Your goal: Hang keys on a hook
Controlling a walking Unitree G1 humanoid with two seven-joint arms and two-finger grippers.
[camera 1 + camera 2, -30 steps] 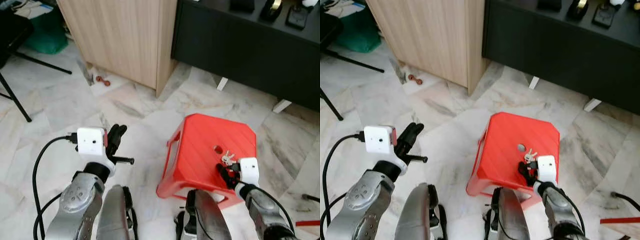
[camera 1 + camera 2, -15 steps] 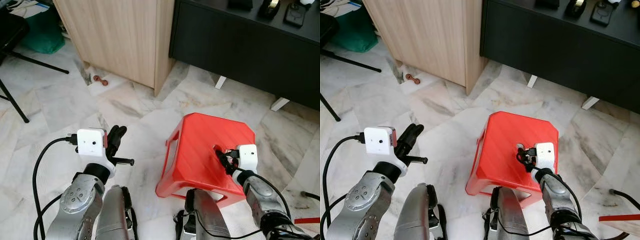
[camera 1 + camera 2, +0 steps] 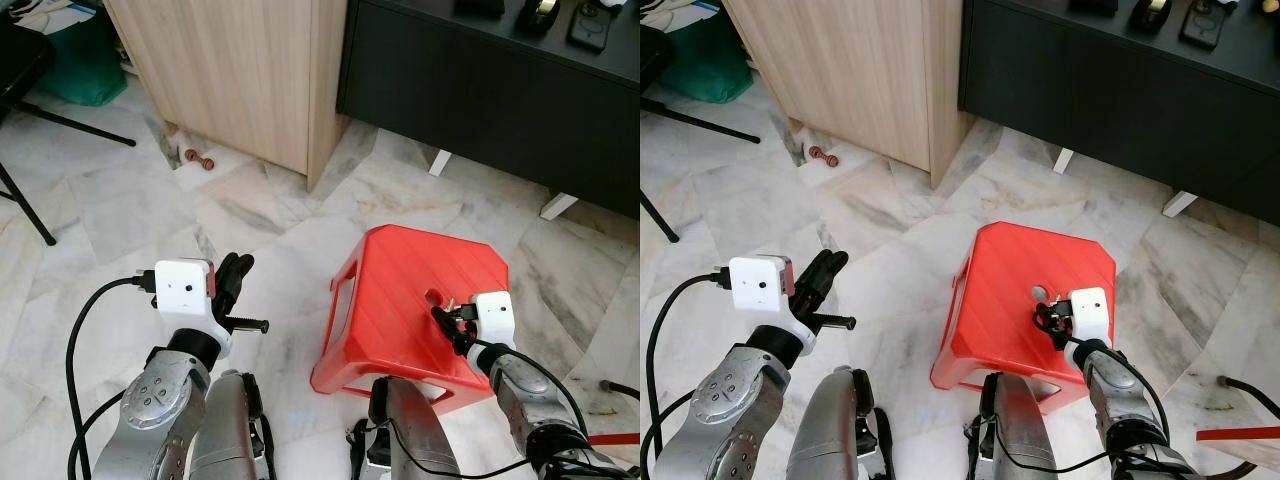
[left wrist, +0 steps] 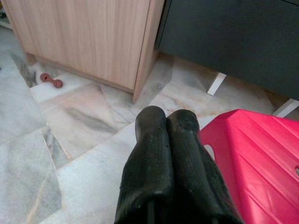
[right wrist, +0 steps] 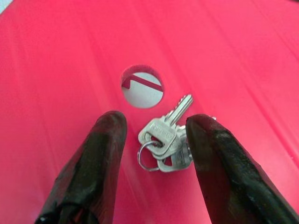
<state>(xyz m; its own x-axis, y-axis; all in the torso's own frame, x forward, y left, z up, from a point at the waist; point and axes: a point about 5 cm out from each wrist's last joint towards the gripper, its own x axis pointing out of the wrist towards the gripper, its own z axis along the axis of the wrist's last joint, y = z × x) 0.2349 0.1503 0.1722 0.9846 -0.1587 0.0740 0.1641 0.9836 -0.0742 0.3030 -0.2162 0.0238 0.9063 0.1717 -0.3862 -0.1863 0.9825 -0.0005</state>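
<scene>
The robot's right hand should next take hold of the keys by their key ring [image 5: 145,156]. Then the keys can hang on a hook.
A bunch of silver keys [image 5: 167,134] on a ring lies on top of a red plastic stool [image 3: 400,290], beside the stool's round centre hole [image 5: 142,87]. My right gripper [image 5: 156,128] hovers low over the keys, open, with one black finger on each side of them. In the eye views it sits at the stool's near right part [image 3: 448,318]. My left gripper [image 4: 164,125] is shut with nothing in it, held above the marble floor to the left of the stool [image 3: 232,275].
A light wooden cabinet [image 3: 250,70] and a dark low cabinet [image 3: 500,90] stand ahead of me. A small red-brown object [image 3: 198,158] lies on the floor by the wooden cabinet. Black stand legs [image 3: 40,215] and a green bag [image 3: 85,60] are at far left.
My right gripper has gone forward over the stool top and now straddles the keys. The camera has shifted slightly. My left arm has stayed put.
</scene>
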